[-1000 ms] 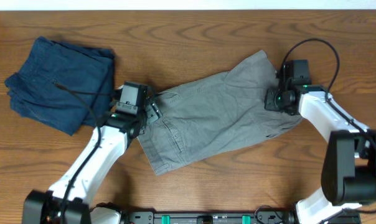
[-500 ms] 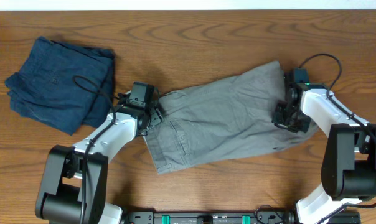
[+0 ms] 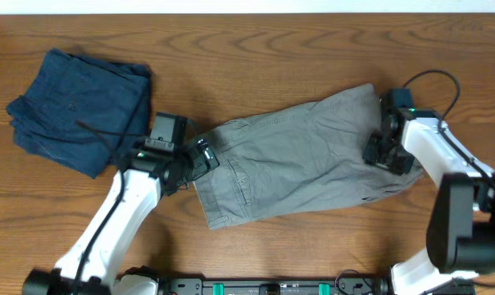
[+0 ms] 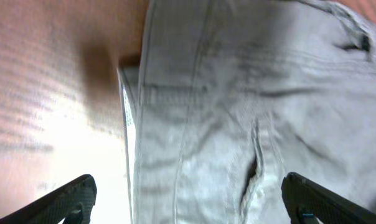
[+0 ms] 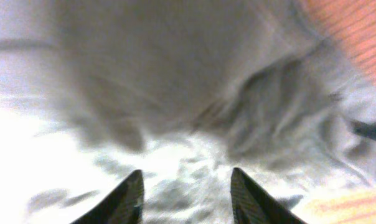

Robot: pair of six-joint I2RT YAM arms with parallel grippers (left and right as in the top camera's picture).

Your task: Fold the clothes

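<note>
My left gripper grabs the light grey shorts (image 3: 305,160) by the waistband's edge next, to fold the waistband end over toward the legs.
The light grey shorts (image 3: 305,160) lie spread flat across the middle of the table, waistband to the left and legs to the right. My left gripper (image 3: 200,158) hovers at the waistband's left edge. In the left wrist view its jaws (image 4: 188,202) are wide open over the waistband and a pocket slit of the shorts (image 4: 238,93). My right gripper (image 3: 382,152) is over the shorts' right end. In the right wrist view its fingers (image 5: 188,199) are apart above blurred, wrinkled grey fabric (image 5: 175,93), holding nothing that I can see.
A dark navy folded garment (image 3: 75,106) lies at the far left, just behind my left arm. The wooden table (image 3: 256,49) shows bare wood along the back and the front. A black cable loops off each wrist.
The shorts have been drawn to the right and lie flatter. My right gripper moved right and toward the front with the leg end. My left gripper pulled back slightly at the waistband.
</note>
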